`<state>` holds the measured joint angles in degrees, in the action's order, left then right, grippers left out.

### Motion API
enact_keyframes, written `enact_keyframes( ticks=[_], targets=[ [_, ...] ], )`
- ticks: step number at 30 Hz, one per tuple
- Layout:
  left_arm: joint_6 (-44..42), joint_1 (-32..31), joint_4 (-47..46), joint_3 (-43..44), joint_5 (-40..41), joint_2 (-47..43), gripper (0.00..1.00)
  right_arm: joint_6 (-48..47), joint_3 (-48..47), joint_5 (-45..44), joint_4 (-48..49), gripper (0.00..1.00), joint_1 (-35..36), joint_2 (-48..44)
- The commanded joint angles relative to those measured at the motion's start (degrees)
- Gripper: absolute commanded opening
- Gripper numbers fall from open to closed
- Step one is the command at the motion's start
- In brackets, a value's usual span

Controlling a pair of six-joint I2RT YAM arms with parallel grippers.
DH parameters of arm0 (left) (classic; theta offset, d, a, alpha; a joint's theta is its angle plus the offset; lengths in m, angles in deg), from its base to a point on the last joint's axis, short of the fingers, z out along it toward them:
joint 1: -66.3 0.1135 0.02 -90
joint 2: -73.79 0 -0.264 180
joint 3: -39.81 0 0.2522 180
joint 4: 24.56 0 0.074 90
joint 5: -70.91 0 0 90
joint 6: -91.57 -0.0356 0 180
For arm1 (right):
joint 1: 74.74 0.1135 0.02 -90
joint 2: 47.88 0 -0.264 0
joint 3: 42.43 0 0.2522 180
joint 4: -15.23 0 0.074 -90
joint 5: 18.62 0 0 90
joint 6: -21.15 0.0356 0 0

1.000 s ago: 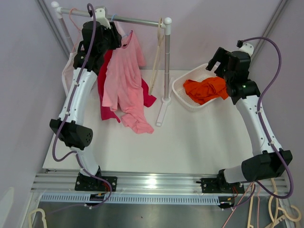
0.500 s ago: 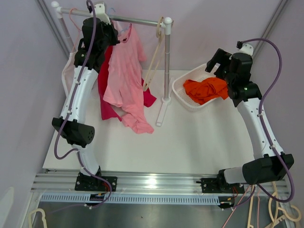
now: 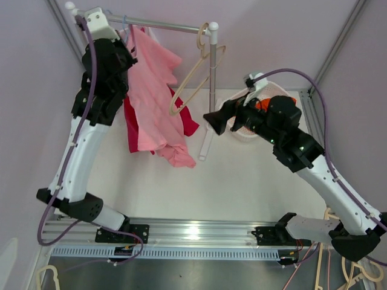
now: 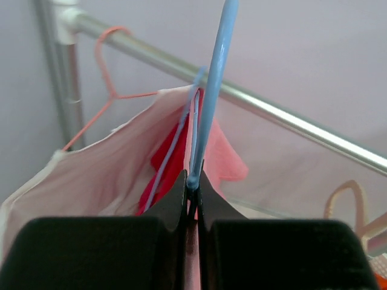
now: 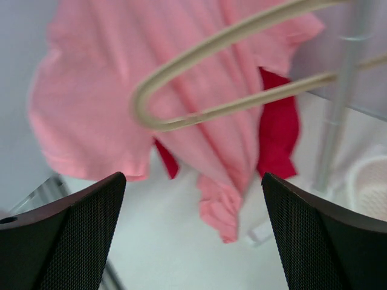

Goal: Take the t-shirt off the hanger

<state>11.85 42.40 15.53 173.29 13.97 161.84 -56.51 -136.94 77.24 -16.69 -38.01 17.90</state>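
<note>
The robot needs to remove the t-shirt, so its right gripper should next grab the pink t-shirt (image 3: 154, 90) by its loose hanging lower edge (image 3: 178, 156), away from the blue hanger.
A pink t-shirt (image 3: 154, 90) hangs on a thin blue hanger (image 4: 211, 90) near the left end of the metal rail (image 3: 175, 26); its lower end rests crumpled on the table. My left gripper (image 3: 124, 37) is high by the rail and shut on the blue hanger's neck, as the left wrist view (image 4: 193, 181) shows. My right gripper (image 3: 214, 124) is open and empty, in the air right of the shirt and pointing at it. The right wrist view shows the shirt (image 5: 121, 90) beyond the spread fingers (image 5: 192, 181).
A red garment (image 3: 130, 121) hangs behind the pink shirt. An empty cream hanger (image 3: 196, 78) hangs tilted near the rack's right post (image 3: 212, 78). A pale garment on a pink hanger (image 4: 109, 66) hangs at the rail's left end. A white basket (image 3: 279, 90) with an orange cloth (image 3: 261, 104) sits behind my right arm.
My left arm has lifted the blue hanger and shirt up and to the left. My right arm has swung left from the basket towards the shirt. The cream hanger has swung outwards.
</note>
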Motion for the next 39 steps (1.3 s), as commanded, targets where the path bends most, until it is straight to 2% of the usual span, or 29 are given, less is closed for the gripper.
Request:
enact_keyframes(
  ticks=[1,5,8,11,14,16,19,20,21,22,23,28,30,34,39],
  targets=[
    [5.17,-0.79,1.61,-6.23,10.36,-4.98,0.01,-3.55,-0.82,6.61,0.48,1.00,8.07,2.16],
    [9.92,-2.90,3.29,-13.36,12.64,-9.91,0.01,-1.36,4.37,10.21,7.41,0.99,14.32,4.18],
    [9.67,-5.62,2.59,-17.06,14.66,-12.55,0.01,-0.82,5.43,10.22,11.90,0.99,17.93,7.69],
    [7.57,-8.35,1.02,-18.03,18.17,-13.34,0.01,0.49,1.75,11.88,13.32,0.99,19.86,12.87],
    [6.59,-9.15,0.12,-17.16,18.18,-12.47,0.01,0.94,-3.97,12.59,12.00,0.99,22.84,19.01],
    [7.65,-9.50,2.85,-15.75,18.27,-11.76,0.01,0.23,-4.77,11.01,14.36,0.99,24.08,21.06],
    [8.26,-10.37,1.63,-17.23,18.36,-12.64,0.01,0.93,-5.64,10.13,19.71,0.99,24.35,24.65],
    [7.74,-10.46,0.67,-18.55,17.66,-12.90,0.01,1.02,-7.13,9.95,20.26,0.92,24.35,26.75],
    [6.95,-10.46,-0.56,-19.26,17.48,-13.08,0.01,1.02,-8.71,9.95,18.52,0.51,24.35,27.90],
    [6.33,-10.46,-2.23,-19.35,17.48,-12.82,0.01,1.20,-10.38,10.21,16.15,0.31,24.44,29.04],
    [4.24,-10.46,-3.11,-18.83,18.35,-12.29,0.01,1.11,-12.22,11.17,14.65,0.00,24.53,30.01],
    [-1.32,-9.15,-9.18,-16.80,18.36,-7.20,0.01,2.16,-4.08,7.58,13.67,0.00,29.17,23.44],
    [-1.06,-8.01,-8.93,-13.56,17.39,-4.92,0.01,2.25,0.56,3.81,12.79,0.00,32.16,18.72],
    [0.35,-6.60,-8.40,-9.61,15.20,-0.52,0.01,4.88,9.28,-3.40,12.88,0.00,43.13,12.03],
    [0.18,-6.16,-6.30,-6.17,14.58,1.33,0.01,12.26,21.84,-5.78,17.45,0.00,46.68,10.51]
  ],
)
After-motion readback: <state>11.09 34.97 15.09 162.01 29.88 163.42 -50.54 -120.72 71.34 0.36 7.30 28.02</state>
